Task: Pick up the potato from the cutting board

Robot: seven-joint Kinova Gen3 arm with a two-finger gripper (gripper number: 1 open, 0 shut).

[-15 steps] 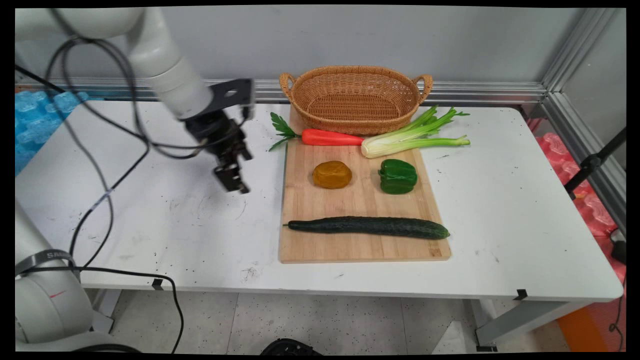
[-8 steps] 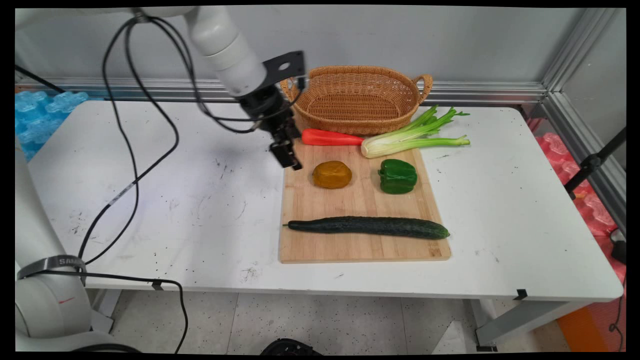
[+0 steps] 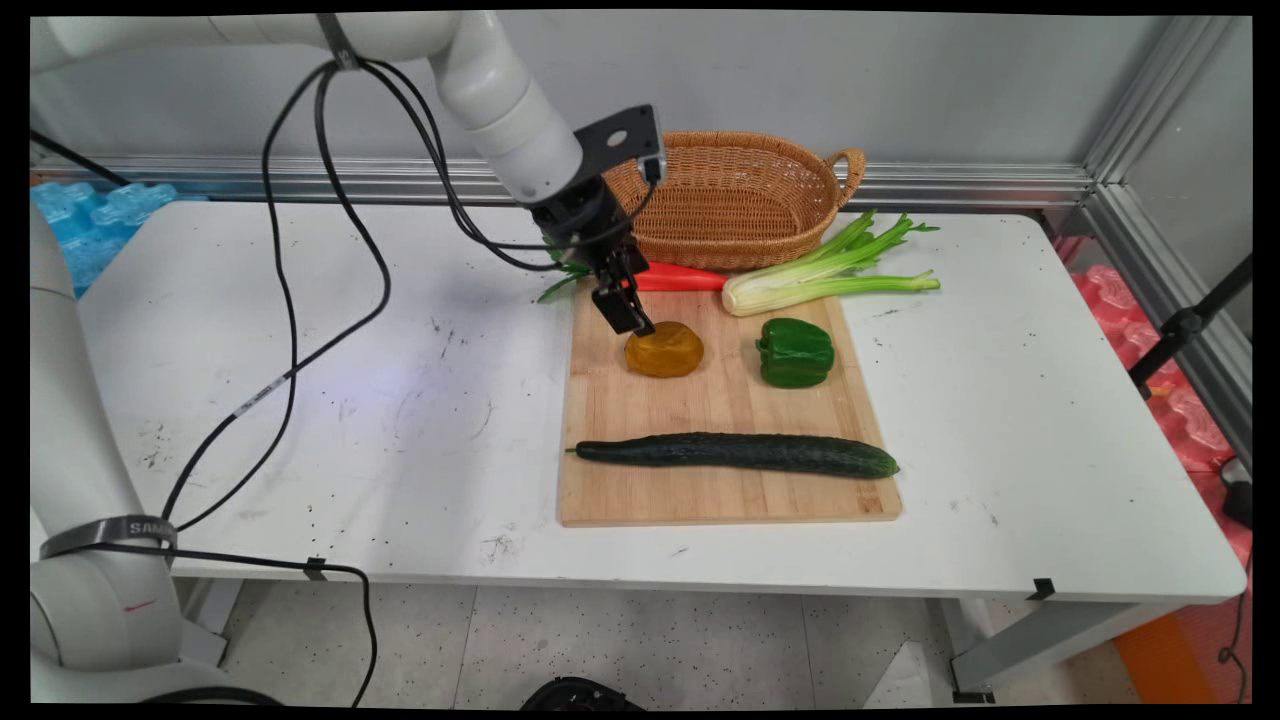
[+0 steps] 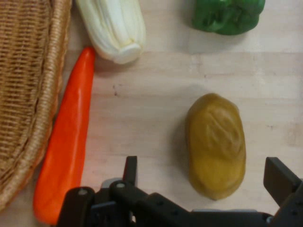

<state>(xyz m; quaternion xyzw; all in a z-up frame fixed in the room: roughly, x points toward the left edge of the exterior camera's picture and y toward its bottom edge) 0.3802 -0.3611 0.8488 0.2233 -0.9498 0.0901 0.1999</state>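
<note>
I will next grab the yellow-brown potato by its long sides, and then I will carry it over to the wicker basket [image 3: 744,198].
My gripper [image 3: 630,320] hangs open over the back left part of the wooden cutting board [image 3: 700,410], just left of a brown potato [image 3: 666,350]. In the hand view the potato [image 4: 217,144] lies between the two spread fingers of the gripper [image 4: 204,176], nearer the right one, with nothing held. An orange carrot [image 3: 680,278] lies just behind the gripper, along the basket's front; it shows as the carrot [image 4: 66,142] on the left in the hand view.
A wicker basket [image 3: 735,165] stands at the back of the board. Celery [image 3: 830,275], a green pepper [image 3: 795,352] and a long cucumber [image 3: 740,453] also lie on the board. Black cables [image 3: 300,300] hang from the arm over the table's left half.
The gripper has travelled right from the bare table onto the board, ending beside the potato. Nothing on the board has moved.
</note>
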